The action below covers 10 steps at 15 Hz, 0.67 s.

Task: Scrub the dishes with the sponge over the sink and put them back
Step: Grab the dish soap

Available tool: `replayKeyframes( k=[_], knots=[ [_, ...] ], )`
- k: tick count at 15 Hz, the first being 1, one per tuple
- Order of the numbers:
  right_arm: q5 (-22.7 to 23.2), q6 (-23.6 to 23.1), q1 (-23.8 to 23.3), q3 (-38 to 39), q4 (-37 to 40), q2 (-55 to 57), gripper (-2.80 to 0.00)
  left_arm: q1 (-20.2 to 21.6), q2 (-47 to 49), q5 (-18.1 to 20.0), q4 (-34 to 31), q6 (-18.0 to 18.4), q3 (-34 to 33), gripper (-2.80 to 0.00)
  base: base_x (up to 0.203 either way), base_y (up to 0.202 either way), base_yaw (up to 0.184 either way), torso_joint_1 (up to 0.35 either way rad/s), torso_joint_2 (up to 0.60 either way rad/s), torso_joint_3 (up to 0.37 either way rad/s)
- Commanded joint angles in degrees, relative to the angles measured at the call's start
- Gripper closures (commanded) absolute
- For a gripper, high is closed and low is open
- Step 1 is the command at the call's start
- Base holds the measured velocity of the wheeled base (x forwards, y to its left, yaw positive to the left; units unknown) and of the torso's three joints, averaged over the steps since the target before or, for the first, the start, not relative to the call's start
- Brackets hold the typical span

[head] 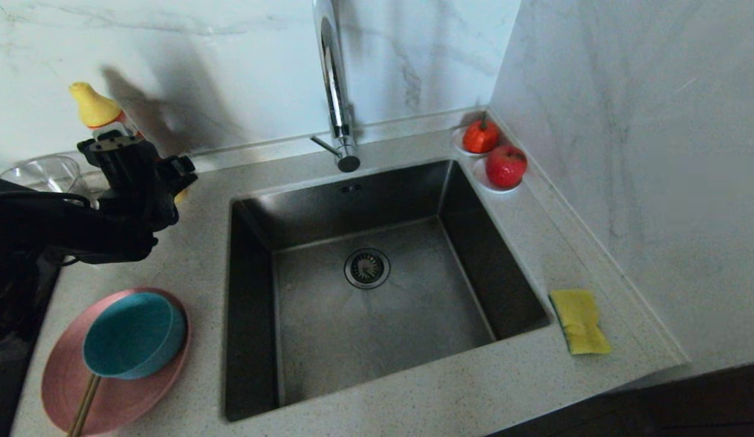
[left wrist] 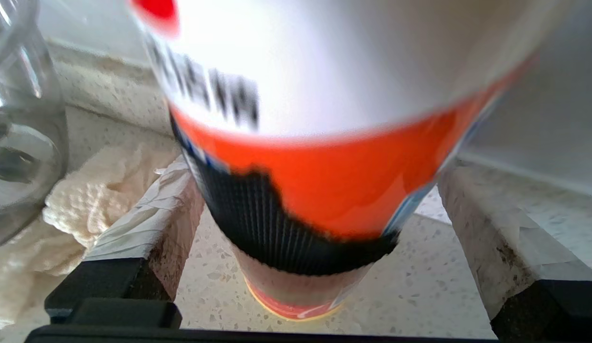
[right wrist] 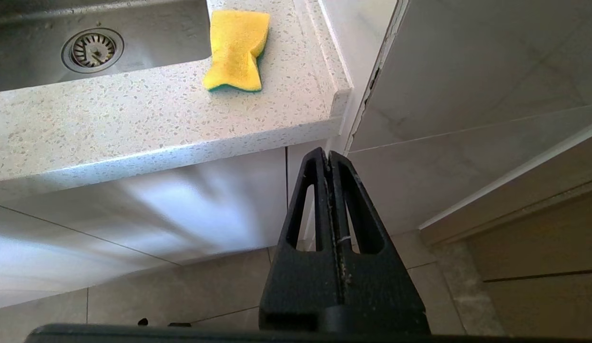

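Observation:
The soap bottle will next be picked up by its mesh-wrapped body (left wrist: 297,237) with my left gripper, so its yellow cap stays free to soap the sponge.
A pink plate (head: 131,400) lies on the counter left of the sink (head: 425,315), with a teal bowl (head: 134,334) and a wooden stick (head: 84,408) on it. The yellow sponge (head: 578,320) (right wrist: 236,50) rests on the counter right of the basin. My left gripper (head: 146,156) (left wrist: 315,190) is at the back left, open, its fingers (left wrist: 148,224) on either side of an upright soap bottle (head: 95,106) (left wrist: 324,143) with gaps on both sides. My right gripper (right wrist: 330,155) hangs shut and empty below the counter's front edge.
A clear glass jug (head: 46,173) (left wrist: 15,119) and crumpled paper towel (left wrist: 86,190) sit beside the bottle. The tall chrome tap (head: 334,85) stands behind the basin, with the drain strainer (head: 366,267) in its floor. Two saucers with red fruit (head: 506,165) occupy the back right corner.

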State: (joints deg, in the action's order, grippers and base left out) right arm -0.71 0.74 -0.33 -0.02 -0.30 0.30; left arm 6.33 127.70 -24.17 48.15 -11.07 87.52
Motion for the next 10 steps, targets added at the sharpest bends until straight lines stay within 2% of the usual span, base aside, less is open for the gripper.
replayKeyframes(
  k=[1, 10],
  knots=[
    [0.0, 0.01, -0.02, -0.03, -0.05, 0.05, 0.0, 0.08, 0.77, -0.17, 0.27, -0.12, 0.75, -2.8, 0.0, 0.0, 0.0, 0.0, 0.0, 0.0],
    [0.0, 0.03, -0.02, 0.0, -0.05, 0.05, 0.0, 0.08, 3.17, -1.48, 0.18, 0.17, 5.64, -2.8, 0.0, 0.0, 0.0, 0.0, 0.0, 0.0]
  ],
)
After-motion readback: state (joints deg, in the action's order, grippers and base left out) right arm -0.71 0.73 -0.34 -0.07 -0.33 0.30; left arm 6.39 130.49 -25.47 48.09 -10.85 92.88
